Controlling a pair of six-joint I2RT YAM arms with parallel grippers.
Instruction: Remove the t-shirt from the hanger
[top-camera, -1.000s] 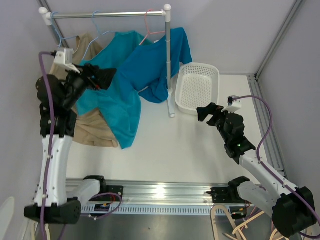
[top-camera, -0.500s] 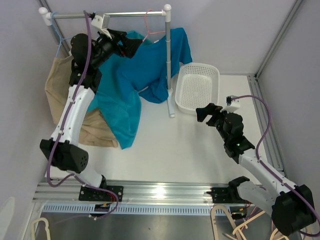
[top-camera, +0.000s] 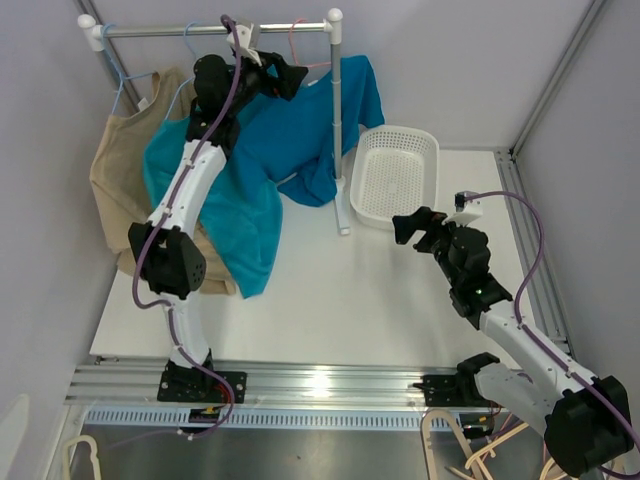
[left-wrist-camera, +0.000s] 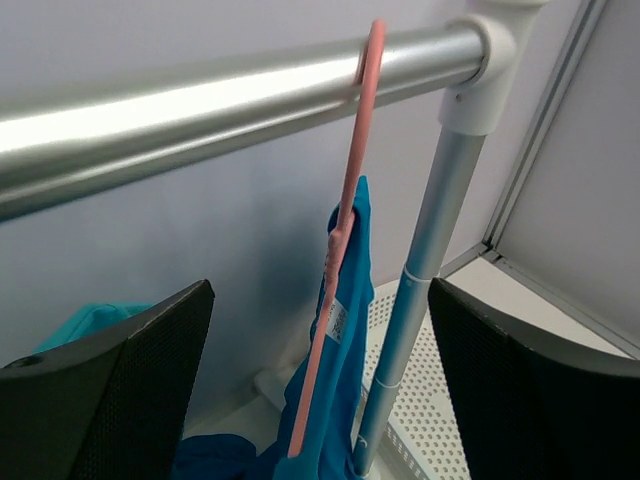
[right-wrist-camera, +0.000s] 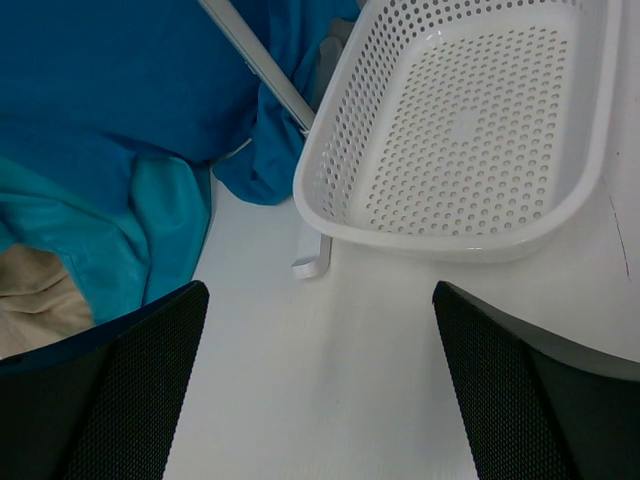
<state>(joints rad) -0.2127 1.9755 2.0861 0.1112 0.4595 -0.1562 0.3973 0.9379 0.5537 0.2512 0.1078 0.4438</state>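
Note:
My left gripper grabs the pink hanger at its neck below the hook (top-camera: 293, 53) next, which leaves hook and t-shirt (top-camera: 305, 120) free for taking off the t-shirt.
A dark blue t-shirt (top-camera: 305, 120) hangs on a pink hanger (top-camera: 297, 50) hooked over the rail (top-camera: 200, 30), beside the right post. In the left wrist view the pink hanger (left-wrist-camera: 345, 230) and the shirt's collar (left-wrist-camera: 345, 330) lie straight ahead. My left gripper (top-camera: 285, 76) is raised by the rail, just left of the hanger; it is open and empty (left-wrist-camera: 320, 400). My right gripper (top-camera: 405, 226) is open and empty above the table, near the basket (right-wrist-camera: 320, 400).
A teal shirt (top-camera: 235, 210) and a beige garment (top-camera: 120, 170) hang on blue hangers to the left. The rack's right post (top-camera: 338, 130) stands next to the blue shirt. A white perforated basket (top-camera: 398, 172) sits right of the post.
My left arm has swung to the right and back, from the teal shirt to the rail beside the pink hanger. The right arm has not moved.

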